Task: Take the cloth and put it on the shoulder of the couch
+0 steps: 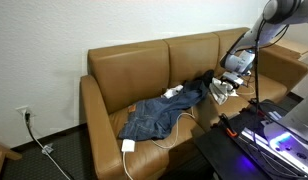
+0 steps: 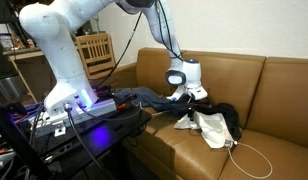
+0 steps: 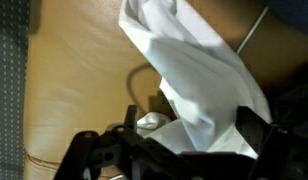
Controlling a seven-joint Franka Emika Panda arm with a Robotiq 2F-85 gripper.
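Observation:
My fingers would hold the cloth's raised fold (image 1: pixel 230 87) by closing now.
A white cloth (image 2: pixel 211 125) lies crumpled on the seat of the tan leather couch (image 1: pixel 134 70), next to dark garments. It also shows in an exterior view (image 1: pixel 223 90) and fills the wrist view (image 3: pixel 194 70). My gripper (image 2: pixel 193 101) is right above it, also seen in an exterior view (image 1: pixel 232 82). In the wrist view the gripper (image 3: pixel 169 140) has its fingers spread wide on either side of the cloth, so it is open around it. The couch's shoulder, its back top edge (image 1: pixel 184 42), is bare.
Blue jeans (image 1: pixel 154 112) and a dark garment (image 1: pixel 199 92) lie spread over the seat. A white charger (image 1: pixel 128 146) and its cable (image 2: pixel 256 160) lie on the cushion. A black table with lit equipment (image 2: pixel 74 122) stands in front of the couch. A wooden chair (image 2: pixel 94 50) stands behind.

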